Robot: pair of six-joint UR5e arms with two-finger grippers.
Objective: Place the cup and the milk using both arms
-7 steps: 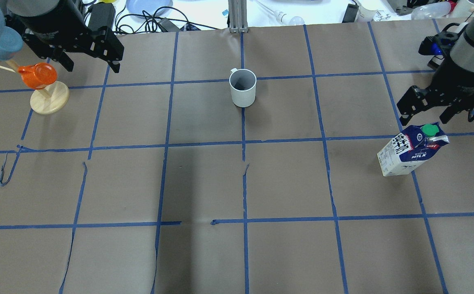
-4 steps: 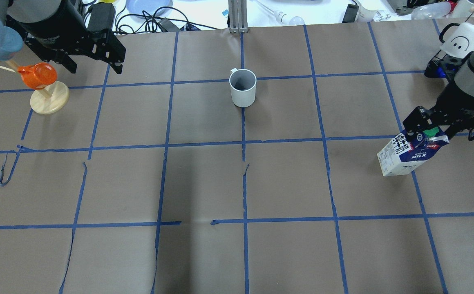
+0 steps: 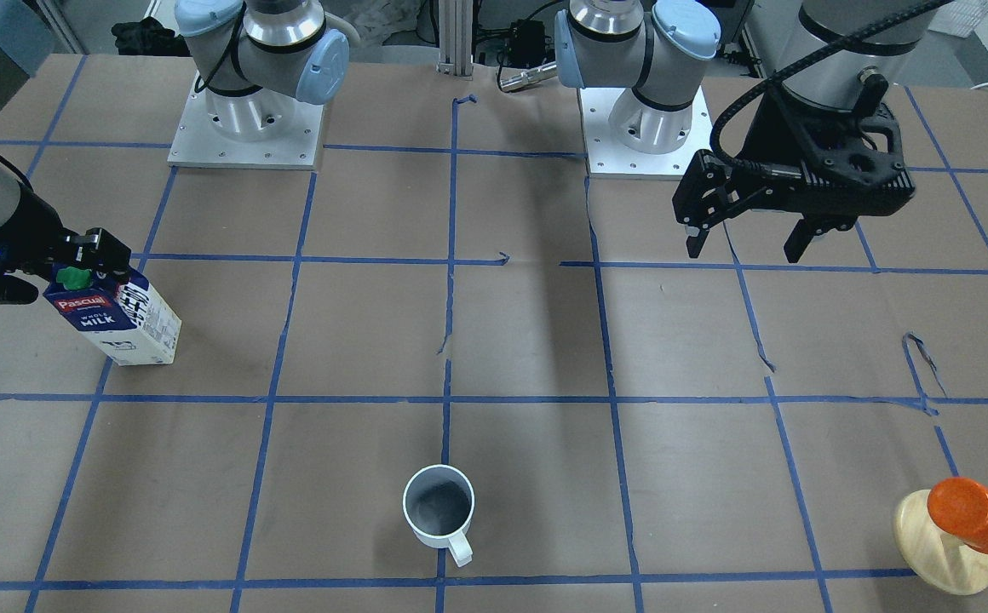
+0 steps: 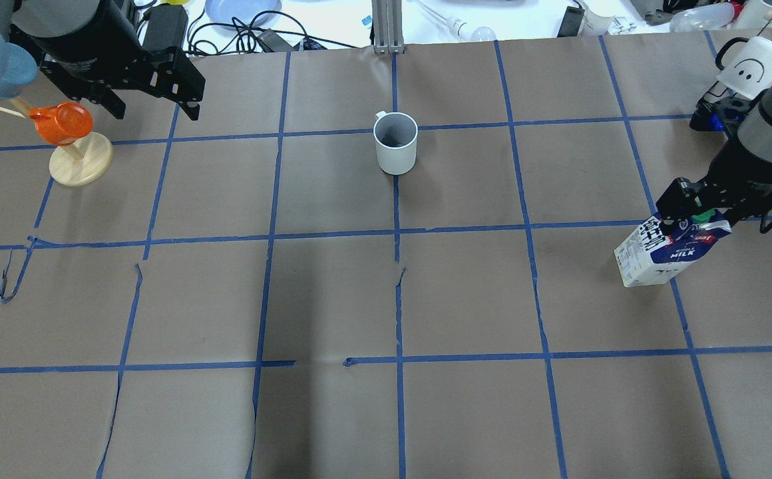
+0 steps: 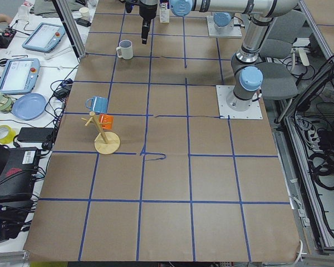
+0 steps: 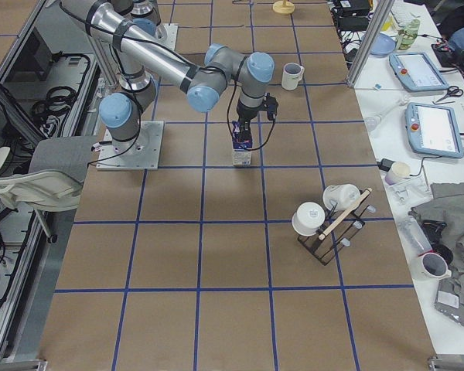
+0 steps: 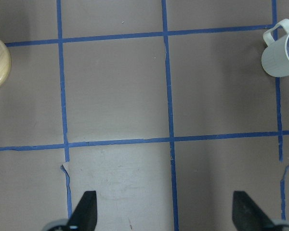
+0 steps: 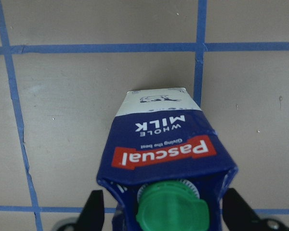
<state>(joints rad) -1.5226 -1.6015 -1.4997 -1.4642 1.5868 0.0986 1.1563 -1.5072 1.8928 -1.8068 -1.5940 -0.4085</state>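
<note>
I will next grab the milk by that gabled top with my right gripper, since the milk's top slopes in to a narrow gable with flat sides that face each other.
The cup (image 4: 396, 150) stands upright at the table's far middle, handle away from the robot; it also shows in the front view (image 3: 437, 511) and the left wrist view (image 7: 282, 55). The milk (image 4: 659, 256) stands on the robot's right, its green cap up (image 3: 119, 323). My right gripper (image 4: 695, 219) is open and low over the carton's top. In the right wrist view its fingers (image 8: 94, 209) flank the carton (image 8: 164, 149) on both sides, close to its walls. My left gripper (image 4: 153, 110) is open and empty, above the table well left of the cup (image 3: 745, 253).
An orange cup (image 4: 60, 124) hangs on a pale wooden stand (image 4: 80, 163) just left of my left gripper. A white smiley mug (image 4: 752, 70) on a rack sits behind my right arm. Cables and a blue plate (image 4: 243, 10) lie beyond the far edge.
My right gripper has come down from behind the milk onto the carton's top, so its fingers now straddle it. The carton has not moved. My left gripper has barely shifted.
</note>
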